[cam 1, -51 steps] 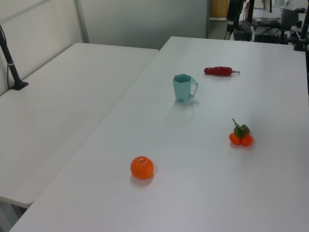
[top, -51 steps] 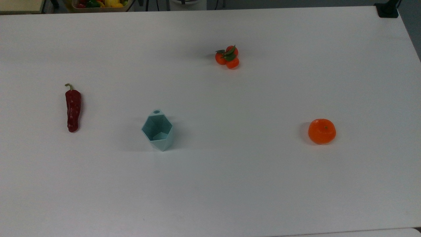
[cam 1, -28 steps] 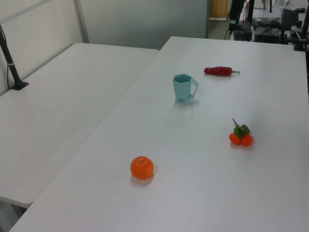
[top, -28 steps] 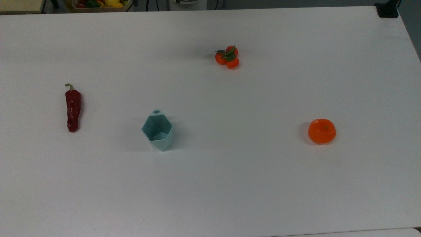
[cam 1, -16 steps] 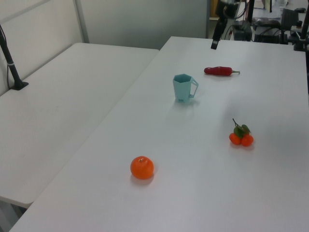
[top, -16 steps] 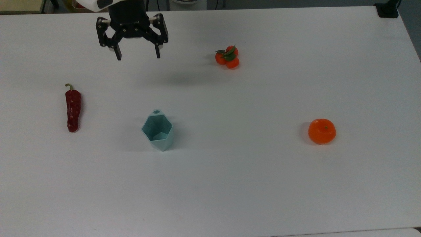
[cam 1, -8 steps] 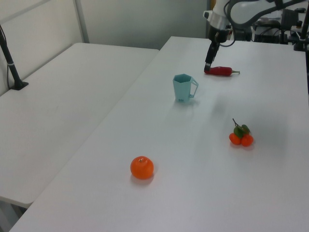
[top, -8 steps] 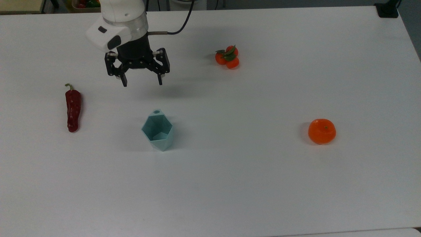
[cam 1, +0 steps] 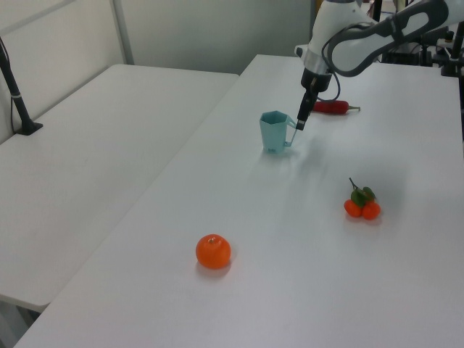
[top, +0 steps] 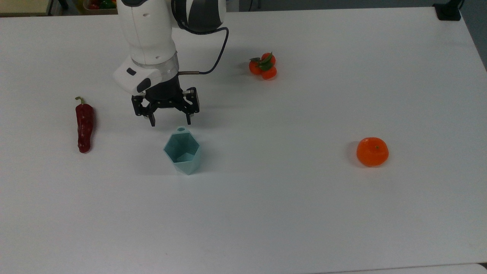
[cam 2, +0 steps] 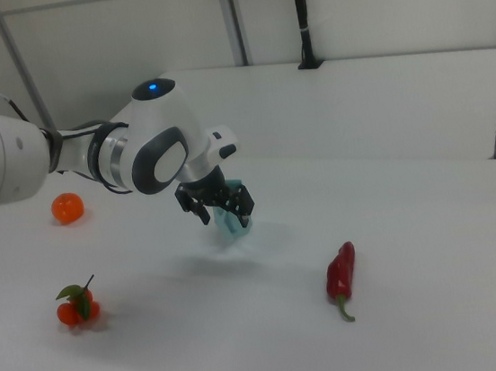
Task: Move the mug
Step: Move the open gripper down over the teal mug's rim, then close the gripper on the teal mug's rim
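Note:
The robot's gripper will next move the mug across the white table, grabbing the teal mug by its small handle tab (cam 1: 291,133).
The pale teal faceted mug (top: 182,152) stands upright on the white table (top: 289,213), its small handle tab (top: 182,129) pointing to the top view's upper side. My gripper (top: 170,122) is open and hangs just beyond the handle tab, holding nothing. In the left view the gripper (cam 1: 299,125) is right beside the handle of the mug (cam 1: 273,131). In the right view the gripper (cam 2: 225,217) stands in front of the mug (cam 2: 233,227) and hides most of it.
A dark red chili pepper (top: 84,127) lies at the top view's left. A cluster of small orange-red fruits with leaves (top: 263,66) sits at the back, an orange (top: 372,152) at the right. A second white table (cam 1: 87,181) adjoins in the left view.
The arm came into view from the far edge and moved toward the mug, its open gripper now close to the handle. The mug and fruit have not moved.

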You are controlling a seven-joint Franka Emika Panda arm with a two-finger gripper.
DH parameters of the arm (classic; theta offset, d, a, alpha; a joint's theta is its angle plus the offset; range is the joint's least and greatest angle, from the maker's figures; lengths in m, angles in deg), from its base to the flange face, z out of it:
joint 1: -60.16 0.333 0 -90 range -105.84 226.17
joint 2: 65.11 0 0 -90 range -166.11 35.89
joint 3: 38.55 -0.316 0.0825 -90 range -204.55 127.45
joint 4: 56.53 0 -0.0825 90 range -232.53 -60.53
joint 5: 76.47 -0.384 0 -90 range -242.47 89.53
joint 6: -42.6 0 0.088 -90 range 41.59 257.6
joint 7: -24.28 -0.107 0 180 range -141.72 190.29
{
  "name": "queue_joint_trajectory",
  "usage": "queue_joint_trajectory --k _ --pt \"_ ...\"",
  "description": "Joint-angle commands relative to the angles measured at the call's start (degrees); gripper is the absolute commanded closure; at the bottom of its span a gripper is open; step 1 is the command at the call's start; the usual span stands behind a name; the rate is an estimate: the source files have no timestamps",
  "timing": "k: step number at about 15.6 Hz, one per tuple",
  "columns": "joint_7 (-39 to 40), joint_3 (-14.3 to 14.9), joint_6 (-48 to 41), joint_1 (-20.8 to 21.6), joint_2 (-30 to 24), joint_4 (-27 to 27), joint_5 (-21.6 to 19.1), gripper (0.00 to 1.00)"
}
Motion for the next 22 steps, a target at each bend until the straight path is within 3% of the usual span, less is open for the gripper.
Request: queue_joint_trajectory --k 1,9,13,16,18,19,22 --pt "0.61 0.88 3.11 1.92 1.46 -0.2 -1.14 0.1" --pt "0.35 0.62 7.59 3.85 3.84 0.06 -1.06 0.18" --pt "0.35 0.62 7.68 3.85 4.36 0.15 -0.7 0.35" --pt "0.26 0.62 7.68 3.76 4.45 0.06 -0.79 0.61" --pt "0.34 0.62 7.68 3.76 4.45 0.06 -0.62 0.9" --pt "0.35 0.62 7.68 3.76 4.45 0.06 -0.53 0.99" --pt "0.35 0.62 7.59 3.59 4.45 -0.02 -0.44 1.0"
